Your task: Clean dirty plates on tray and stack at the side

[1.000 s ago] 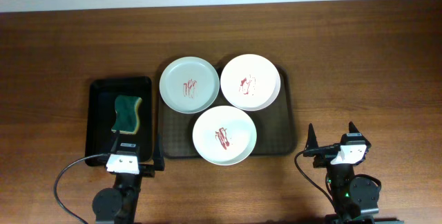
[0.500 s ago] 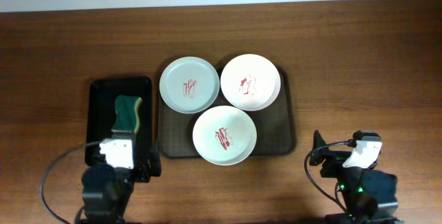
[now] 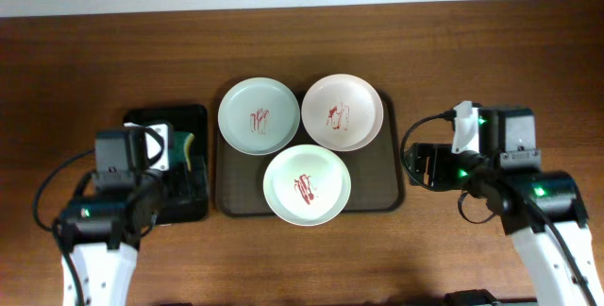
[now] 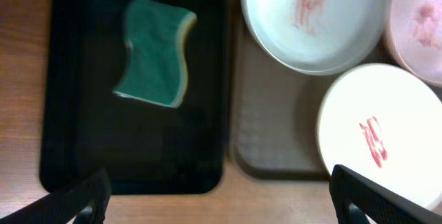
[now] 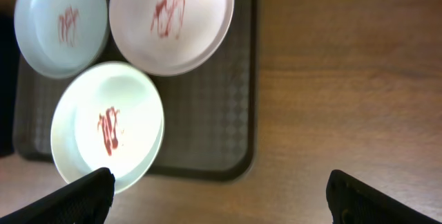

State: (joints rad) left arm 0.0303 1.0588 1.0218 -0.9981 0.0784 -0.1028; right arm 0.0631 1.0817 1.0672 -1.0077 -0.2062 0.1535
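The green and yellow sponge needs its yellow bottom free to wipe plates. My left gripper should next grab it across its narrow middle (image 3: pixel 181 151) (image 4: pixel 156 53) from the green top.
Three white plates with red smears sit on the brown tray (image 3: pixel 389 191): back left plate (image 3: pixel 259 115), back right plate (image 3: pixel 342 110), front plate (image 3: pixel 307 184). My left gripper (image 4: pixel 221 207) is open and empty, above the black tray, left of the plates. My right gripper (image 5: pixel 221 200) is open and empty, above the table by the brown tray's right front corner (image 5: pixel 235 162). The right wrist view shows all three plates (image 5: pixel 107 127), and the left wrist view shows the front plate (image 4: pixel 380 134).
A narrower black tray (image 4: pixel 76 155) lies left of the brown tray and holds a green and yellow sponge (image 4: pixel 155 51). In the overhead view my left arm (image 3: pixel 127 169) covers most of it. Bare wood table (image 3: pixel 491 51) lies to the right and behind.
Both arms have moved up from the table's front edge. The left one is over the black tray, the right one beside the brown tray's right side. The plates have not moved.
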